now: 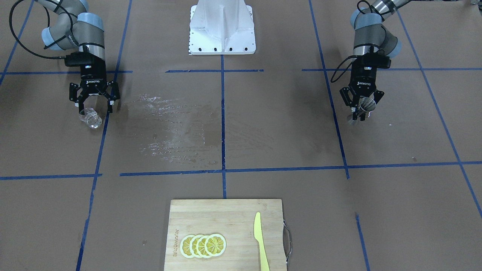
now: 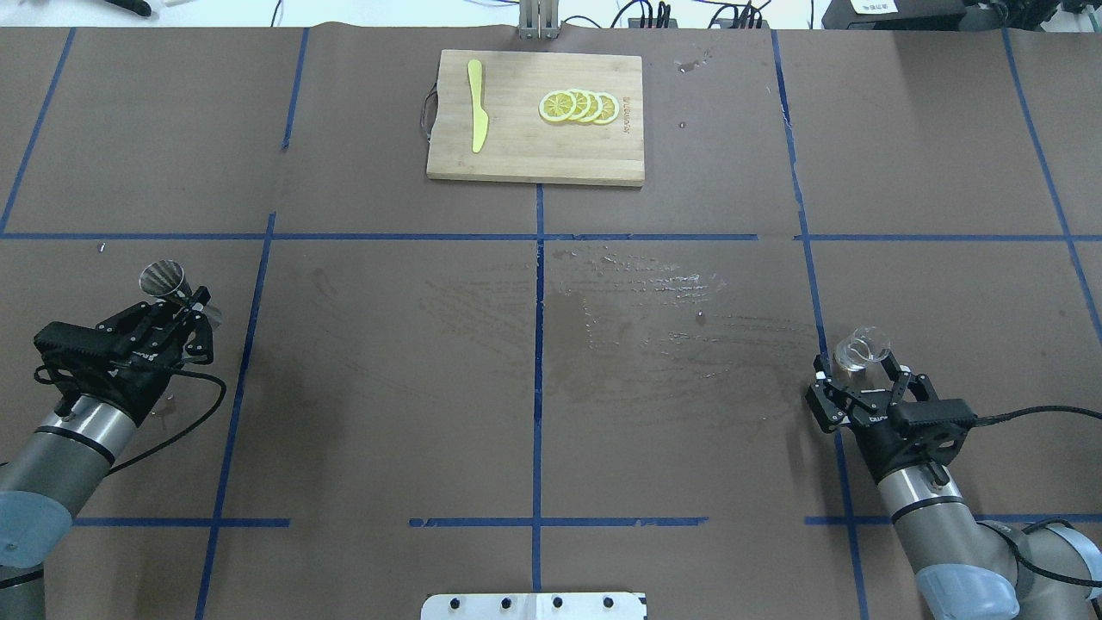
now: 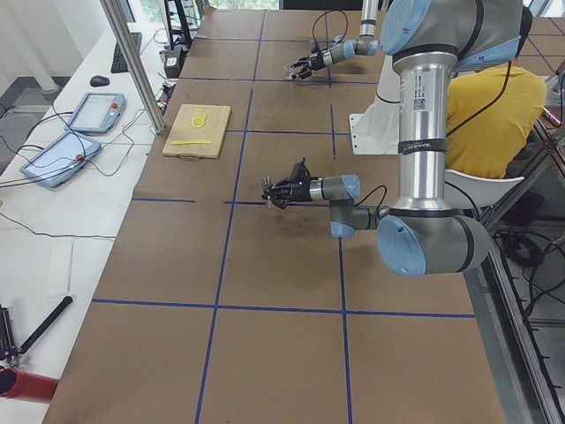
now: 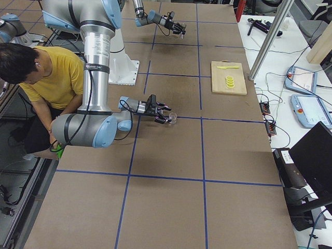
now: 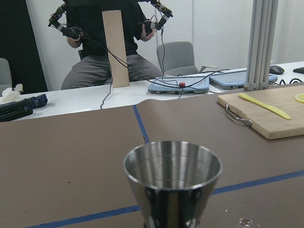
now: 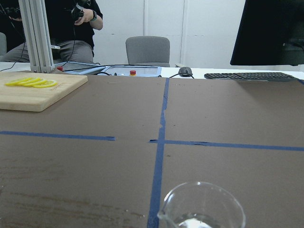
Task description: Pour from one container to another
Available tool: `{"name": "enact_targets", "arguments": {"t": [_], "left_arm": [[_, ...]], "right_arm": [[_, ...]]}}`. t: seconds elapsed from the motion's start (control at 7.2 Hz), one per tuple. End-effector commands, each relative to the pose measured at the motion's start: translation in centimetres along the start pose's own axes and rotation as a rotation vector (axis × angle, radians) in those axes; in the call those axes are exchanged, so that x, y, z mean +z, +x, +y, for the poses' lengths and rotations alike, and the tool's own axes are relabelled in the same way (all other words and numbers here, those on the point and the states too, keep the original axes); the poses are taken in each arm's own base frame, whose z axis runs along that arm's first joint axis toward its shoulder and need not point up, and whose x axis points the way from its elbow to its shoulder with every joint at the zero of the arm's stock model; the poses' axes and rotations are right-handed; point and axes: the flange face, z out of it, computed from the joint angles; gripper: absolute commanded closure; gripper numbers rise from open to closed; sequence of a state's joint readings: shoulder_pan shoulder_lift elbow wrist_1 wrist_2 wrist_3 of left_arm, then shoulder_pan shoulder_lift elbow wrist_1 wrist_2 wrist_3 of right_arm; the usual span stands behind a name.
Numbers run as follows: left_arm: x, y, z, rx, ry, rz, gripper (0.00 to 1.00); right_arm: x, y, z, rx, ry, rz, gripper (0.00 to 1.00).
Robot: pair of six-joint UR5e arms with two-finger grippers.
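Note:
The right gripper grips the cup's sides next, to keep the clear glass cup's open rim (image 6: 203, 184) free for pouring.
The clear glass cup (image 1: 90, 119) stands on the brown table cover between the spread fingers of my right gripper (image 1: 94, 109), which is open and does not clamp it. In the right wrist view the cup's rim (image 6: 202, 209) fills the bottom edge. The steel jigger (image 1: 362, 107) sits upright between the fingers of my left gripper (image 1: 360, 114), which is shut on its narrow waist. From overhead the jigger's open top (image 2: 163, 277) shows just ahead of the left gripper (image 2: 191, 303), and the cup (image 2: 857, 349) ahead of the right gripper (image 2: 861, 372). The jigger's bowl (image 5: 173, 175) looks shiny inside.
A wet, streaked patch (image 2: 637, 293) spreads over the middle of the table between the arms. At the far edge lies a wooden cutting board (image 2: 516, 164) with lemon slices (image 2: 578, 106) and a yellow knife (image 2: 477, 116). The robot's white base (image 1: 222, 28) is between the arms.

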State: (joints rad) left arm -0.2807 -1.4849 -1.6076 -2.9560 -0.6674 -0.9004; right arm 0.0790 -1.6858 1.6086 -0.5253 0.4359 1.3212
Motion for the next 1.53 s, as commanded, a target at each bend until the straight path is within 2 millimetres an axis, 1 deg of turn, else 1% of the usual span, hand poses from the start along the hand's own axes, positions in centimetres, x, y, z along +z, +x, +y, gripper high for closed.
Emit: {"name": "enact_targets", "arguments": {"t": [0.0,0.14,0.28,0.83,0.97,1.11,1.25,1.39], "left_arm": [[0.0,0.0,0.0,0.002,0.000,0.000,1.00],[0.0,0.0,0.0,0.002,0.000,0.000,1.00],[0.0,0.0,0.0,0.002,0.000,0.000,1.00],[0.0,0.1,-0.1,-0.001,0.001,0.001,1.00],[0.0,0.1,-0.2,-0.003,0.003,0.002,1.00],[-0.1,0.2,-0.4,-0.006,0.005,0.004,1.00],[-0.1,0.4,-0.6,-0.009,0.007,0.006,1.00],[-0.1,0.5,-0.7,-0.011,0.009,0.008,1.00]], "right_arm": [[1.8,-0.8,0.6,-0.009,0.013,0.019,0.08],[1.9,-0.5,0.7,-0.013,0.010,0.021,0.10],[1.9,-0.6,0.7,-0.013,0.010,0.021,0.16],[2.0,0.4,0.7,-0.049,0.010,0.029,0.64],[2.0,0.0,0.3,-0.060,0.013,0.026,0.77],[2.1,-0.1,-0.4,-0.064,0.019,0.027,0.86],[2.1,-1.3,-2.8,-0.063,0.013,0.011,0.90],[2.0,-2.8,-6.3,-0.043,0.022,-0.008,0.90]]}}
